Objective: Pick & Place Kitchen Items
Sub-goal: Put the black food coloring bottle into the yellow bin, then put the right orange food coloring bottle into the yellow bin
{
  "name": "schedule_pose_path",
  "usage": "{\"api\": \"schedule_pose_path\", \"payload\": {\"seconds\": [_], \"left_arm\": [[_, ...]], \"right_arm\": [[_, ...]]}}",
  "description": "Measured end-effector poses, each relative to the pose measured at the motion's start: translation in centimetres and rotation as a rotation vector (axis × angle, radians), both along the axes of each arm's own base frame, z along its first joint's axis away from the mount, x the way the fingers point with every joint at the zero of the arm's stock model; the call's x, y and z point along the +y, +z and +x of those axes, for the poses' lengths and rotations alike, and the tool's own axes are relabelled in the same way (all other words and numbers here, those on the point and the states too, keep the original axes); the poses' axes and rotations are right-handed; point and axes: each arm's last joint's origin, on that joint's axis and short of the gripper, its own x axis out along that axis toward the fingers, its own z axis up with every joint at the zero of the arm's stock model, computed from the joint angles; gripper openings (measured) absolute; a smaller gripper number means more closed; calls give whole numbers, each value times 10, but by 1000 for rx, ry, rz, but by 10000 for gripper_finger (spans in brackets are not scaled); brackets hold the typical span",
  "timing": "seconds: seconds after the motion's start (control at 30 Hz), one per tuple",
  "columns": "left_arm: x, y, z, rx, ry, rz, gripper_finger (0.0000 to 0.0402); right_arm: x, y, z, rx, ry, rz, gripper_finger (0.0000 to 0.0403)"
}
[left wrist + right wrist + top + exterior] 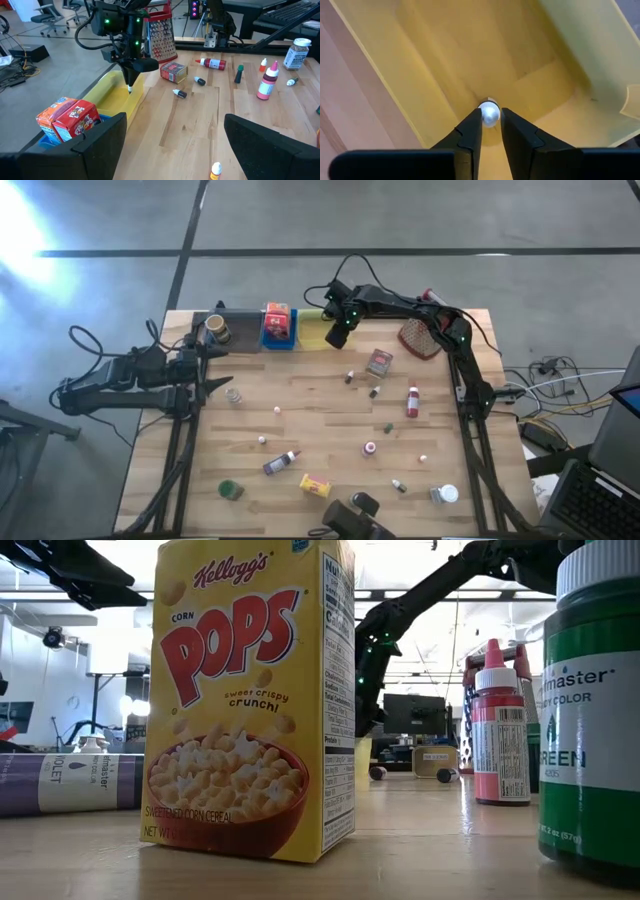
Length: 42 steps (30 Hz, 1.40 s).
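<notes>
The robot's right gripper is ready to open now: it holds the white-capped item [490,113] low inside the yellow tray's sides, so the item would lie in the tray.
My right gripper [338,338] points steeply down into the yellow tray [318,330] at the table's far edge. It is shut on a tiny white-capped item [489,112]. My left gripper [215,375] waits open and empty at the table's left edge. Other kitchen items lie scattered on the wood: a red box [378,362], a red bottle [412,402], a purple bottle [280,464], a yellow cereal box [315,485] and a white-capped jar [445,494]. My right gripper pinches the tiny item's white rounded top [490,114] between its two fingertips [129,89], only at their free ends. The fingers come from above, pointing down into the yellow tray. The rest of the item is hidden below the cap. Whether it touches the tray floor, I cannot tell.
A blue tray [278,340] with red and orange boxes stands left of the yellow tray. Left of that, a grey tray [240,330] holds a jar. A metal grater [420,335] lies at the far right. A green jar [230,490] sits near the front left.
</notes>
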Motion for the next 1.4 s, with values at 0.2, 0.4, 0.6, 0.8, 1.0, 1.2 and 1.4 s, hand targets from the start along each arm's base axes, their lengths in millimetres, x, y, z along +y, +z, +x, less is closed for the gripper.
{"api": "schedule_pose_path", "payload": {"seconds": [0.2, 0.4, 0.6, 0.8, 1.0, 1.2, 1.4], "left_arm": [[0, 0, 0, 0, 0, 0, 339], [0, 0, 0, 0, 0, 0, 339], [0, 0, 0, 0, 0, 0, 339], [0, 0, 0, 0, 0, 0, 339], [0, 0, 0, 0, 0, 0, 339], [0, 0, 0, 0, 0, 0, 339], [0, 0, 0, 0, 0, 0, 339]], "right_arm": [[2, 8, -3, -1, 0, -1, 72], [3, 21, -5, -26, 1, -17, 97], [6, 36, -8, -51, 29, -46, 120], [20, 58, -7, -88, 77, -82, 136], [41, 92, -13, -137, 110, -113, 145], [71, 132, -24, -196, 158, -146, 138], [113, 158, -31, -204, 244, -135, 111]]}}
